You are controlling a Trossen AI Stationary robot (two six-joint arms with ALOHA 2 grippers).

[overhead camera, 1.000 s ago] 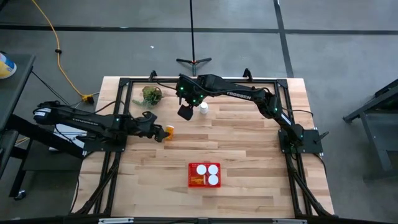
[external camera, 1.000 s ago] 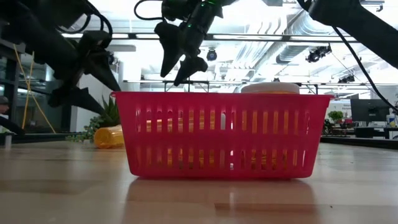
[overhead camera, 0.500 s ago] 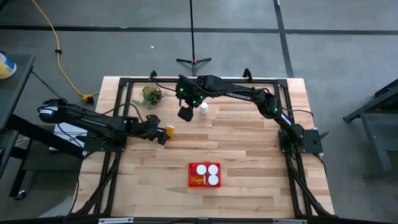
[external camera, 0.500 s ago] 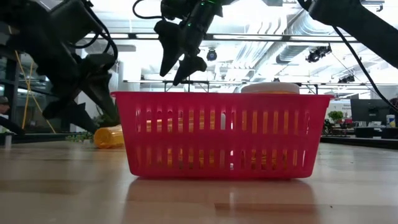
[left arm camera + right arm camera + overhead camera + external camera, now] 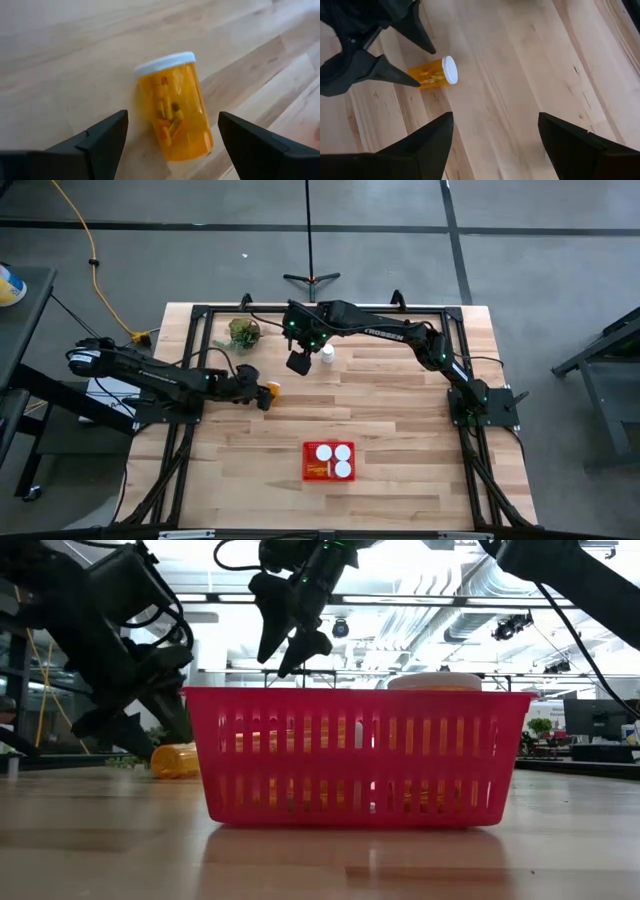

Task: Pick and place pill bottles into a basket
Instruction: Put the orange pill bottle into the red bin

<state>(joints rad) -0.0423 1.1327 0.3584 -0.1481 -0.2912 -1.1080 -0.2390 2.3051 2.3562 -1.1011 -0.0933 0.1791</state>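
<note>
My left gripper's fingers are above the orange bottle and not yet down around it, so closing now would miss it. My left gripper should lower about 2 cm first, then close on the bottle.
An orange pill bottle (image 5: 175,112) with a white cap (image 5: 165,64) lies on its side on the table at mid left (image 5: 271,389). My left gripper (image 5: 172,120) is open and low over it (image 5: 260,393), both fingers still above it and apart from it. My right gripper (image 5: 298,362) is open and empty, hovering at the far middle (image 5: 275,662). A whitish bottle (image 5: 327,355) stands beside it on the table. The red basket (image 5: 329,461) sits at the near middle. It holds three upright white-capped bottles and an orange one lying down (image 5: 317,471).
A small green plant (image 5: 243,333) stands at the far left, behind the left gripper. A black frame (image 5: 200,315) runs along the table's edges. Bare wood lies between the orange bottle and the basket (image 5: 360,755).
My left gripper has gone down and toward the table's right, closing in on the lying orange bottle until its fingers are a little above it. The bottle has not moved.
</note>
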